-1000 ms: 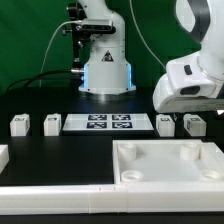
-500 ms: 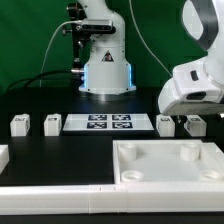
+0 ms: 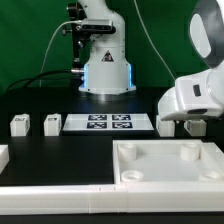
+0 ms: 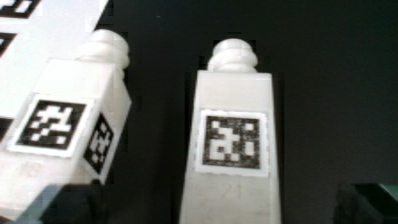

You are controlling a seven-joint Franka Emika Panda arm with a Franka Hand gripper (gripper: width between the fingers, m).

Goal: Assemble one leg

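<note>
I will next grab the leg by its tagged body point(image 4: 231, 145) with my gripper. The leg's knobbed end will stay free, so it can go into the panel's corner socket.
Four white legs with marker tags lie on the black table. In the exterior view two are at the left point(image 3: 18, 125) point(image 3: 51, 124) and two at the right point(image 3: 167, 126) point(image 3: 197, 127). My gripper point(image 3: 188, 118) hangs low over the right pair, and its hand hides their tops. In the wrist view one leg point(image 4: 231, 140) lies lengthwise between my open gripper point(image 4: 222, 205), with dark fingers point(image 4: 370, 202) on either side and not touching it. The other leg point(image 4: 75, 115) lies just beside it, outside the jaws.
The marker board point(image 3: 108, 123) lies between the two pairs of legs. A large white panel with corner sockets point(image 3: 170, 165) lies in front at the exterior view's right. A white part point(image 3: 3, 155) is at the left edge. The robot base point(image 3: 105, 60) stands behind.
The arm has come down and shifted toward the exterior view's right, so the hand now sits low over the right pair of legs. The parts have not moved.
</note>
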